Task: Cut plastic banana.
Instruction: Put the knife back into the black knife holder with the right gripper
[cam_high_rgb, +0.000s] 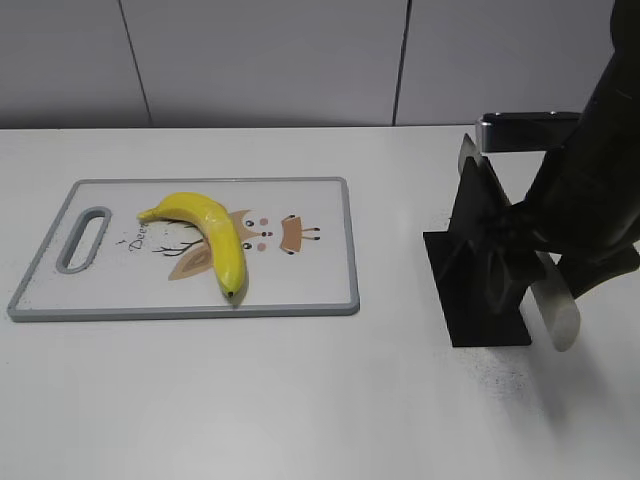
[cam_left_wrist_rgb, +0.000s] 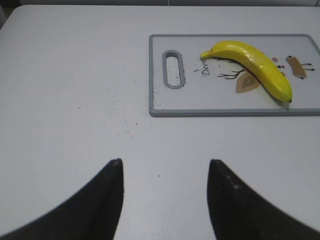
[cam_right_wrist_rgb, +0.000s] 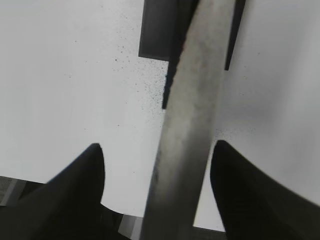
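Note:
My right gripper will next take hold of the grey knife by its pale handle (cam_right_wrist_rgb: 182, 185), so that I can cut the plastic banana with it.
The plastic banana (cam_high_rgb: 212, 232), glossy yellow with a dark tip, lies on a white cutting board (cam_high_rgb: 320, 285) at the left; it also shows in the left wrist view (cam_left_wrist_rgb: 255, 67). My right gripper (cam_right_wrist_rgb: 159, 146) is open, its fingers on either side of a grey knife (cam_right_wrist_rgb: 192, 90) that sits at a black knife stand (cam_high_rgb: 478, 270). Gaps show on both sides of the knife. My left gripper (cam_left_wrist_rgb: 165, 162) is open and empty above bare table, in front of the board's handle end (cam_left_wrist_rgb: 173, 69). It is out of the exterior view.
The board has a grey rim and a printed deer drawing (cam_high_rgb: 265, 235). The knife's blade tip (cam_high_rgb: 525, 130) sticks out at the top of the stand and its grey handle (cam_high_rgb: 556, 302) hangs low beside it. My right arm (cam_high_rgb: 590, 190) hides the stand's right side.

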